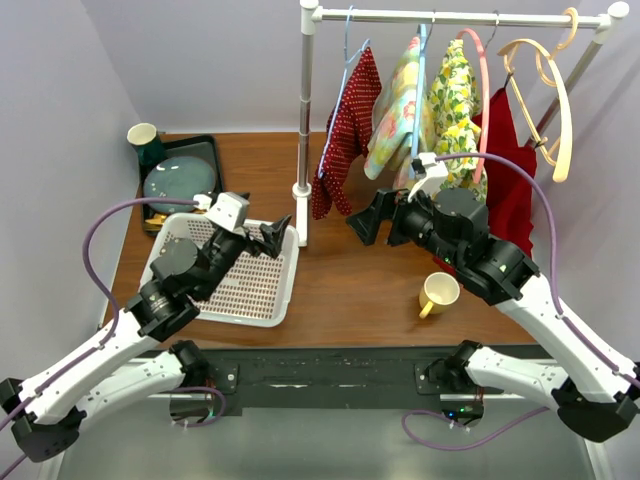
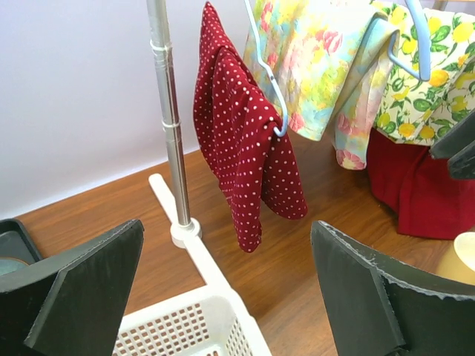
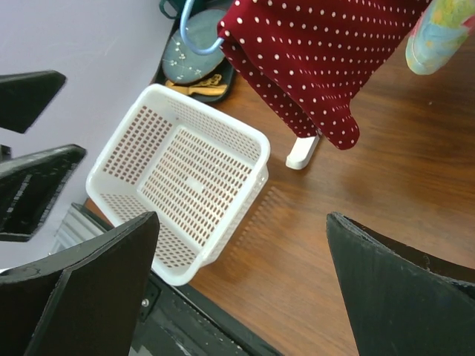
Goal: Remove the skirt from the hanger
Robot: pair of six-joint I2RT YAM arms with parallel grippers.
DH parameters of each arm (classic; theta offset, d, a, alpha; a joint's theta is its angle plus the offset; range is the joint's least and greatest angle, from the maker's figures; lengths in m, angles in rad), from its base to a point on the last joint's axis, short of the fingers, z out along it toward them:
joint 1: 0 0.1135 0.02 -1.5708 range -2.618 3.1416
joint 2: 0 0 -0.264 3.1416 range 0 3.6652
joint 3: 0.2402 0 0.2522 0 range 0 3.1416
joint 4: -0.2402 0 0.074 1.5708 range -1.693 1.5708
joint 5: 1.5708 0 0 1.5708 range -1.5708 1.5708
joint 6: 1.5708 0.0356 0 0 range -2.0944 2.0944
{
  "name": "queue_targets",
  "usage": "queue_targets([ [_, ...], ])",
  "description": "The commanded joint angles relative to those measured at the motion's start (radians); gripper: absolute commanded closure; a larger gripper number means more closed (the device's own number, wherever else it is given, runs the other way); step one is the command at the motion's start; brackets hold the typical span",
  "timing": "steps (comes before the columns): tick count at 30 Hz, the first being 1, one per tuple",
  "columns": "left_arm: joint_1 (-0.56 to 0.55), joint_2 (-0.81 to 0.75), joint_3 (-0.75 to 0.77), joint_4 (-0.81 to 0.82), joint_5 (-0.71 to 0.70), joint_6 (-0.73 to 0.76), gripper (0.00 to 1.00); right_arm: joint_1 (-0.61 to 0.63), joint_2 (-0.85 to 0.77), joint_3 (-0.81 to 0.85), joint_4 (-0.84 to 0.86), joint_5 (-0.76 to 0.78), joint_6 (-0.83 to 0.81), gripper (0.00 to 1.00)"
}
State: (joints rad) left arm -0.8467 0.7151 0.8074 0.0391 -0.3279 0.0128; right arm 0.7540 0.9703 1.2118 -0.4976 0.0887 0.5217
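The light blue hanger's bare sloping front arm [image 1: 333, 127] [image 3: 185, 20] is the part my right gripper will grip next. The skirt then stays free for my left gripper to remove.
A red polka-dot skirt [image 1: 345, 135] hangs on a light blue hanger [image 1: 347, 50] at the left end of the clothes rail. It also shows in the left wrist view [image 2: 245, 141] and the right wrist view [image 3: 319, 52]. My left gripper [image 1: 272, 238] is open and empty, well above the basket's right edge, left of and below the skirt. In its own view [image 2: 230, 297] the jaws stand wide apart. My right gripper [image 1: 368, 218] is open and empty, just right of and below the skirt's hem, with wide jaws in its own view [image 3: 241, 289].
The white rack pole [image 1: 306, 110] and its foot stand between my grippers. A white basket [image 1: 250, 285] lies front left. A yellow mug [image 1: 438, 293] stands under my right arm. A floral garment [image 1: 398, 110], a lemon-print one [image 1: 455, 100] and a red dress [image 1: 508, 170] hang to the right. A dark tray [image 1: 180, 175] sits back left.
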Motion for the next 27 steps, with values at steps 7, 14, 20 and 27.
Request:
queue_targets([
  [7, -0.005, -0.020, -0.002, 0.053, -0.026, 0.018, 0.00, 0.001, -0.008, 0.089, 0.031, -0.056, 0.032, 0.03],
  [14, -0.003, -0.016, -0.005, 0.056, -0.043, 0.027, 0.00, 0.001, 0.122, 0.279, 0.076, -0.086, 0.011, 0.07],
  [20, -0.003, -0.002, -0.007, 0.056, -0.049, 0.032, 0.00, 0.001, 0.341, 0.586, -0.019, 0.135, -0.031, 0.26],
  [27, -0.003, -0.009, -0.002, 0.048, -0.049, 0.038, 0.00, -0.033, 0.519, 0.713, 0.027, 0.275, -0.014, 0.47],
])
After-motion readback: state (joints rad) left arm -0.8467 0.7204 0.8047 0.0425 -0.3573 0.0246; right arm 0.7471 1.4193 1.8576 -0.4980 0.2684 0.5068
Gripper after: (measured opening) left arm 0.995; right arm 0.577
